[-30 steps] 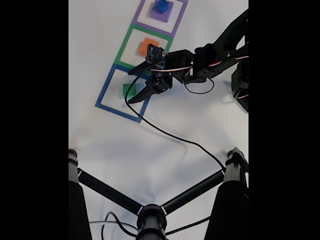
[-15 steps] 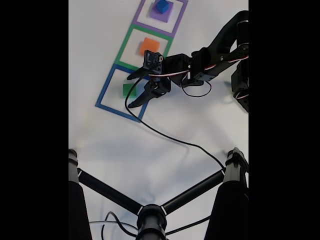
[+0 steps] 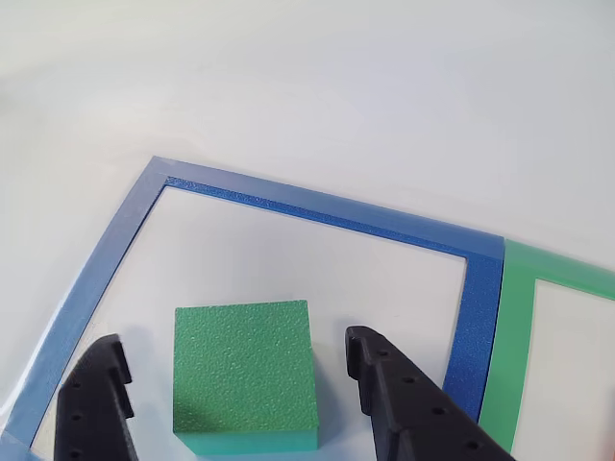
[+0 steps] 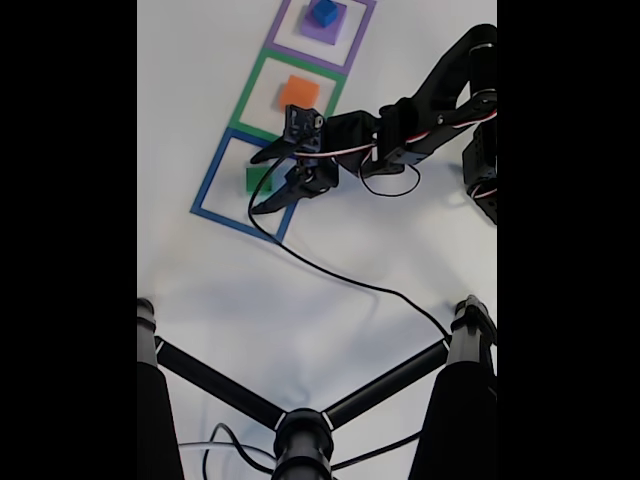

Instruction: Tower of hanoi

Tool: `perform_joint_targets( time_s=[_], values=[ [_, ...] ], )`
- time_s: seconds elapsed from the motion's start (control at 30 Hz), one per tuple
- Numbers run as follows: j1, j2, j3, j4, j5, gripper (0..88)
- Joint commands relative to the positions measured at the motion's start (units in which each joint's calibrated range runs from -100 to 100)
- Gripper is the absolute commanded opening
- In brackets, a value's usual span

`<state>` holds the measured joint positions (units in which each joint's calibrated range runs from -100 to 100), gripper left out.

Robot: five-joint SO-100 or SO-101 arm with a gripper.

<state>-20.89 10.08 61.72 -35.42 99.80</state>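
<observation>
The green block [image 3: 245, 375] needs to be stacked on the orange block in the green tape square [image 3: 517, 336], so next I should grab it by its opposite sides with my gripper.
The green block [image 3: 245, 375] lies flat inside the blue tape square [image 3: 317, 206]. My gripper [image 3: 235, 341] is open, with one black finger [image 3: 96, 403] left of the block and the other right of it, both apart from its sides. In the fixed view the gripper [image 4: 256, 184] straddles the green block [image 4: 254, 177] from the right. The orange block [image 4: 298, 92] sits in the green tape square. At the top, the blue cube [image 4: 322, 12] rests on the purple slab [image 4: 318, 29] inside the purple tape square.
The three tape squares run in a diagonal row on the white table [image 4: 220, 280]. A black cable [image 4: 340, 275] trails from the gripper across the table. A black tripod [image 4: 300, 440] with spread legs takes up the bottom of the fixed view.
The gripper has moved only slightly over the blue tape square, and its open fingers still flank the green block. The blocks have not moved.
</observation>
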Motion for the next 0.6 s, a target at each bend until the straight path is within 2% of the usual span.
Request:
perform_joint_targets(
  time_s=[0.0, 0.3, 0.57],
  values=[
    [-1.0, -2.2, -1.3, -1.5, 0.2, 18.7],
    [-1.3, -3.3, 0.8, -1.5, 0.2, 7.3],
    [-0.3, -6.2, 1.2, -1.0, 0.2, 6.2]
  ],
)
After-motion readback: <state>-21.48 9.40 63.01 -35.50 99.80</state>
